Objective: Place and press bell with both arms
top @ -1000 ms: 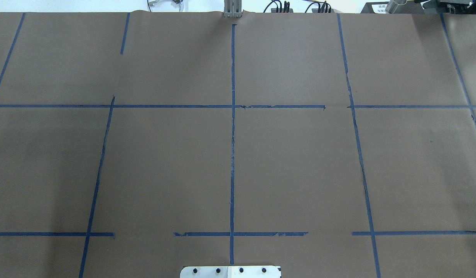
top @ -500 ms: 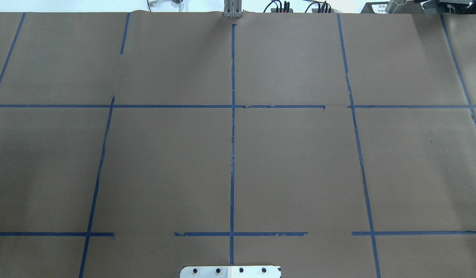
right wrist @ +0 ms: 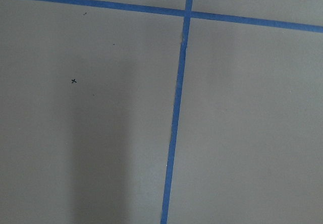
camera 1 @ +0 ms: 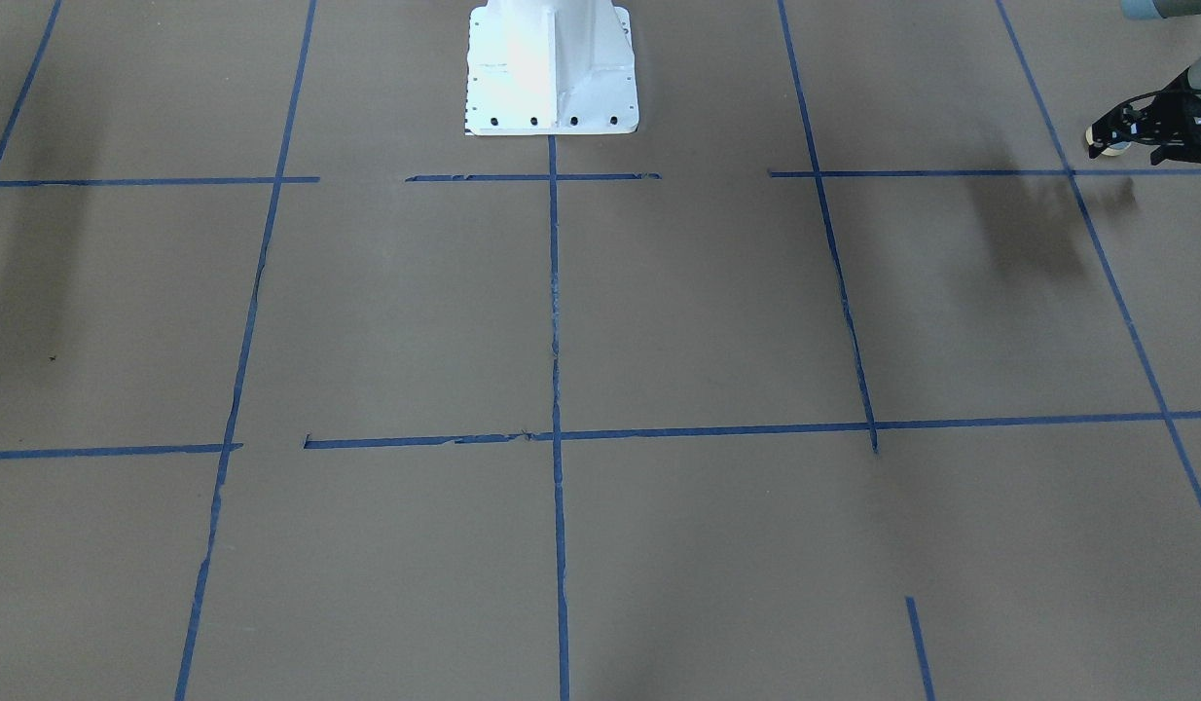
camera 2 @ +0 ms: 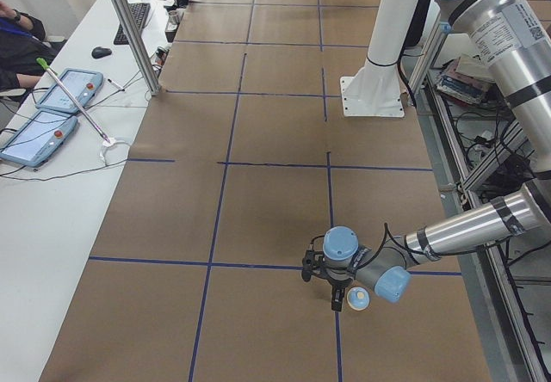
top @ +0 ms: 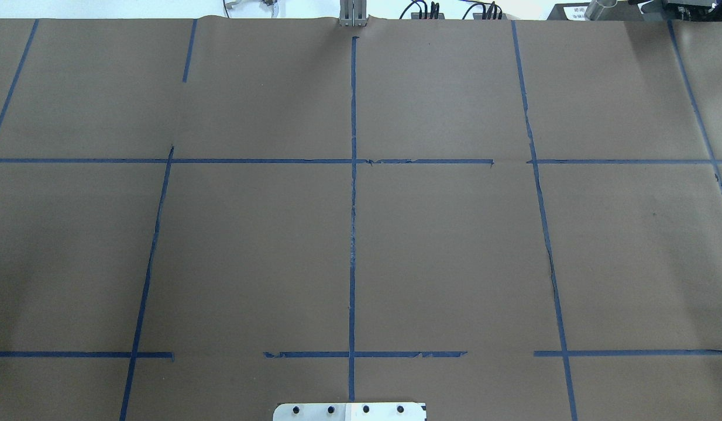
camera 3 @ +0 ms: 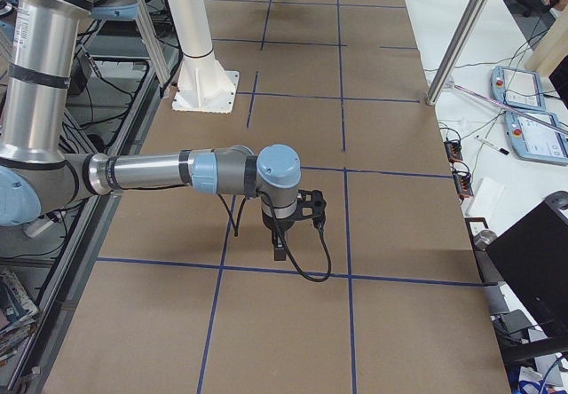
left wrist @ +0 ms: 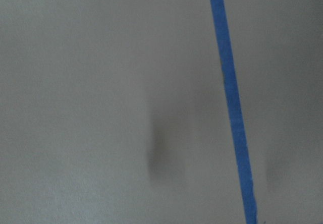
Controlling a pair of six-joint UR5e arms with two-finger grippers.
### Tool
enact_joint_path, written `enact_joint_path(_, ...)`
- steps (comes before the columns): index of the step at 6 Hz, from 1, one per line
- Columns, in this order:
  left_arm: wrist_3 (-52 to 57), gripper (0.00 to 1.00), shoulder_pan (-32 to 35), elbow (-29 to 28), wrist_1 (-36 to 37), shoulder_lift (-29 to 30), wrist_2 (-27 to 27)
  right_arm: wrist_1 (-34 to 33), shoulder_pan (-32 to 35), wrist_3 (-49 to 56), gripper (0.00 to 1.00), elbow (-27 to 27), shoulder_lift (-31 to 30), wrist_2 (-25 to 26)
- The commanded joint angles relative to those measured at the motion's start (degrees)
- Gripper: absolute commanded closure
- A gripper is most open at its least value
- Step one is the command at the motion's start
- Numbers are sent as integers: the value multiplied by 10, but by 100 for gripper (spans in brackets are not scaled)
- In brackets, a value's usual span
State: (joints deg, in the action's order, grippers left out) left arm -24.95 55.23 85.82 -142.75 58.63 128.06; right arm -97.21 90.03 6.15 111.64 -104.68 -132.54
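The left gripper isn't ready to close on the bell (camera 1: 1108,149) yet and needs to go about 4 cm back toward the bell and about 1 cm lower first. Its fingers are past the bell with their shadow apart from them, so they would miss if they closed now.
The bell (camera 1: 1108,149) is small, light blue and cream, and sits at the table's far left end, right at the tip of my left gripper (camera 1: 1102,136). The exterior left view shows the bell (camera 2: 357,297) just beside the black fingers of the left gripper (camera 2: 334,300), which points down. The fingers do not hold the bell. My right gripper (camera 3: 277,254) hangs high over the brown paper at the other end, empty. Both wrist views show only paper and blue tape. The overhead view shows no arm and no bell.
The white pedestal base (camera 1: 552,68) stands at the middle of the robot's side. Blue tape lines (top: 353,234) divide the brown paper. A white side table with tablets (camera 2: 52,107) and a metal post (camera 2: 129,29) stand across from the robot.
In the overhead view the dark shadow over the left part of the table has faded. No arm or bell shows in that view at any time.
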Motion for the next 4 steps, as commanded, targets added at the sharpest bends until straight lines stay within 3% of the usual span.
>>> enact_joint_path(1, 3, 0, -25, -5, 0, -10, 19, 0, -1, 0, 0, 0, 0, 0)
enact_joint_path(4, 3, 0, -50, -20, 0, -11, 25, 0, -1, 0, 0, 0, 0, 0)
